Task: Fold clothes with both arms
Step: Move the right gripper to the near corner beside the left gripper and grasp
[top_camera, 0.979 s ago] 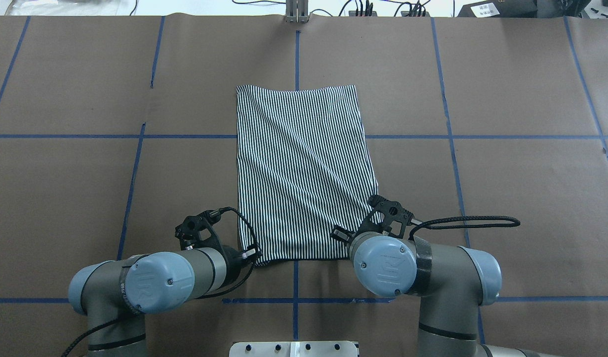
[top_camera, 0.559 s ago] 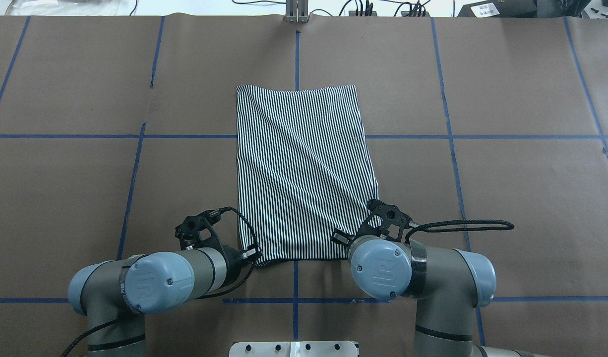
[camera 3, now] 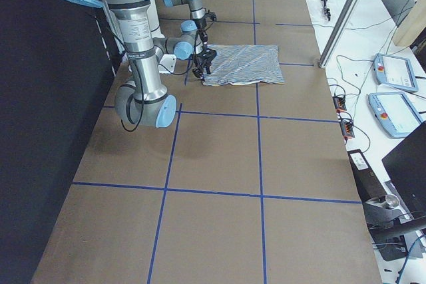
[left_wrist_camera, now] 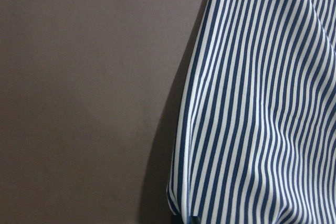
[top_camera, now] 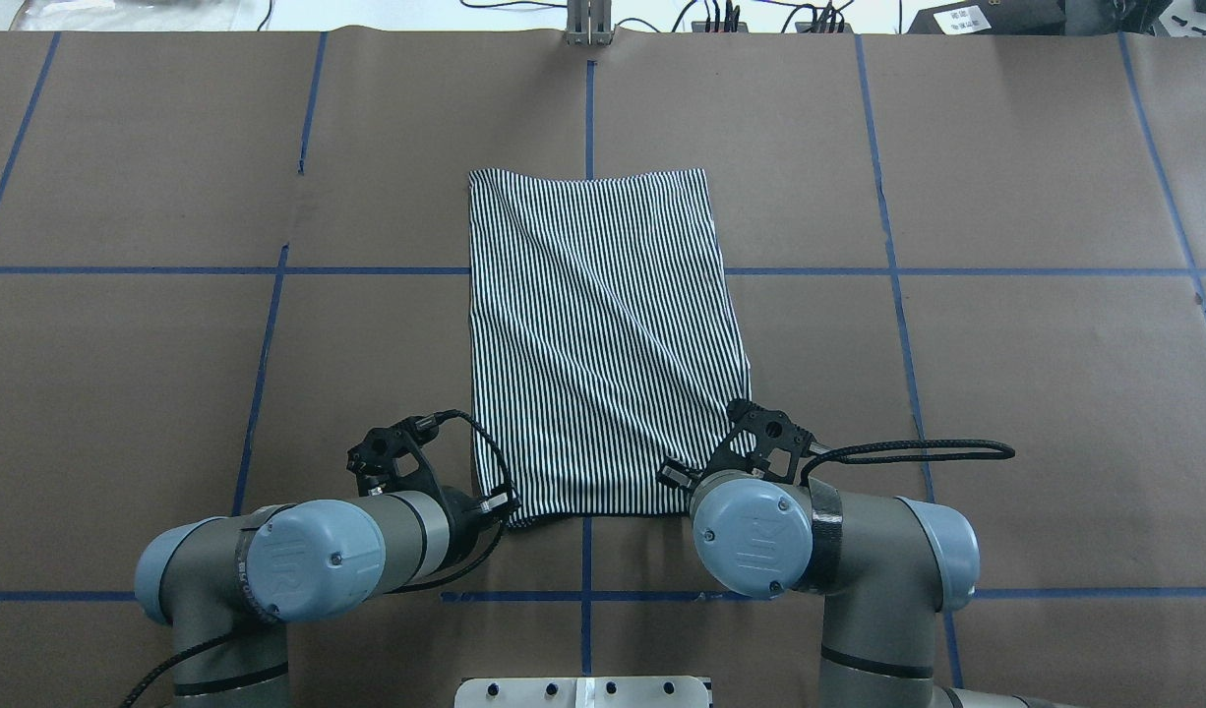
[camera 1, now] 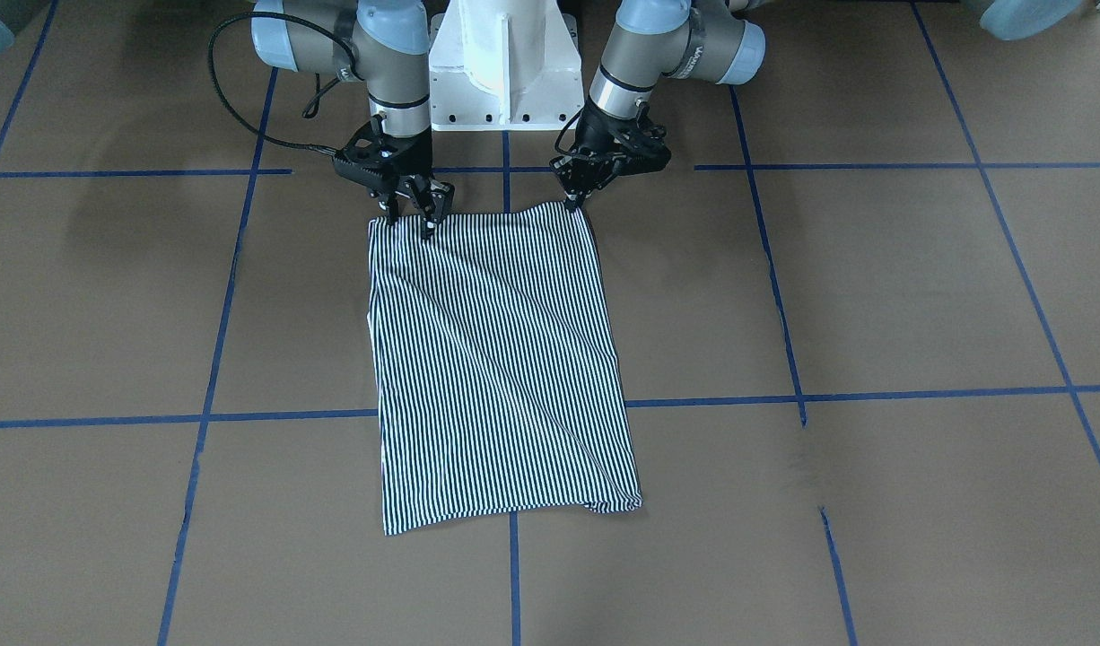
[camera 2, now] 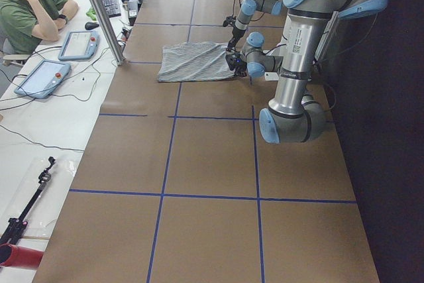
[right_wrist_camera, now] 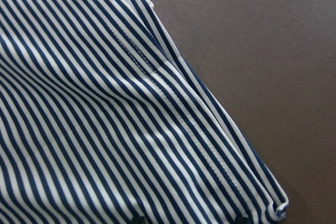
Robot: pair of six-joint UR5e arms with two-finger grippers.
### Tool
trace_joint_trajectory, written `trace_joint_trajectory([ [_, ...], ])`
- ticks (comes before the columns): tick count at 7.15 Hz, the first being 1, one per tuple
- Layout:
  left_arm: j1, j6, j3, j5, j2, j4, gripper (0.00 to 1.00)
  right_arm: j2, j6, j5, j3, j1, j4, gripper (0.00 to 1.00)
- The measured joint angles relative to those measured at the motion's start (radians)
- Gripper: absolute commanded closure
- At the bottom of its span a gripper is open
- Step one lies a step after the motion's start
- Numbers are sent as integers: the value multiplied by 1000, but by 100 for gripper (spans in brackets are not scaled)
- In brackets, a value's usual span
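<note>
The robot's right gripper should next pinch the shirt (camera 1: 493,366) by its near edge (camera 1: 411,219), close to the corner, because the left gripper already holds the other near corner.
The striped shirt (top_camera: 603,334) lies flat in the middle of the table, folded into a long rectangle; collar, buttons and logo are hidden. In the front-facing view my left gripper (camera 1: 574,199) is shut on the shirt's (camera 1: 496,359) near corner, on the robot's left. That corner (left_wrist_camera: 184,203) sits slightly raised above the brown table. My right gripper (camera 1: 410,220) is open at the other near corner, its fingers apart and straddling the hem (right_wrist_camera: 278,208). In the overhead view both grippers' fingertips show at the shirt's near edge.
The white pedestal base (camera 1: 505,63) stands just behind the two arms. A black cable loop (top_camera: 918,447) hangs beside the right arm. Blue tape lines cross the brown table (top_camera: 1006,344). An operator (camera 2: 33,11) and control tablets (camera 2: 43,77) are beyond the far edge.
The right arm has lowered a little toward the table and its cable loop has shifted with it. The left arm and the shirt have not moved.
</note>
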Motion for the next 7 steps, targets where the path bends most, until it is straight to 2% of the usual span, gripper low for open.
trace_joint_trajectory([
  [1,0,0,-1,0,0,0,100,0,0,-3,-1,0,0,100],
  [5,0,1,-7,-3,0,1,100,23,0,-7,2,6,0,100],
  [7,-4,44,-94,-23,2,66,100,28,-3,-8,58,22,-10,100],
])
